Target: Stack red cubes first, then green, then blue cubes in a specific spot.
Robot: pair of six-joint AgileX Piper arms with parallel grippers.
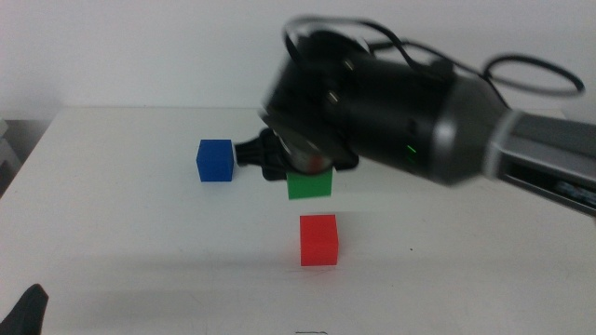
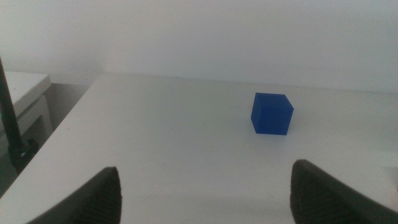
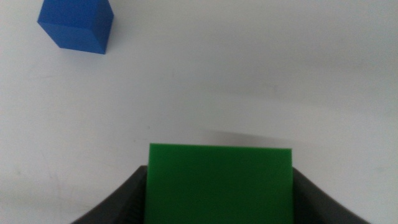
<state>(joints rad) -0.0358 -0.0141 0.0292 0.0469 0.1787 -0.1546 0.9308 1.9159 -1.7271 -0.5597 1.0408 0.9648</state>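
Observation:
The green cube (image 1: 309, 185) in my right gripper should move down about 9 cm onto the red cube next, before its release. It still hangs too high above the red cube (image 1: 318, 240).
My right gripper (image 1: 300, 169) reaches in from the right and is shut on the green cube (image 1: 309, 185). In the right wrist view the green cube (image 3: 219, 183) fills the gap between the two dark jaws of the right gripper (image 3: 219, 186), and a faint shadow lies on the table beyond it. The red cube (image 1: 318, 240) rests on the white table just in front of the green one, apart from it. Left of the gripper sits the blue cube (image 1: 215, 160), also seen as the blue cube (image 2: 272, 114) and the blue cube (image 3: 77, 25). My left gripper (image 2: 205, 186) waits open at the lower left (image 1: 28, 312).
The white table (image 1: 121, 233) ends at a left edge (image 2: 56, 134), beyond which stands a pale shelf (image 2: 22, 93). A white wall runs behind the table. The right arm's bulky dark body (image 1: 391, 112) and cables hang over the far middle.

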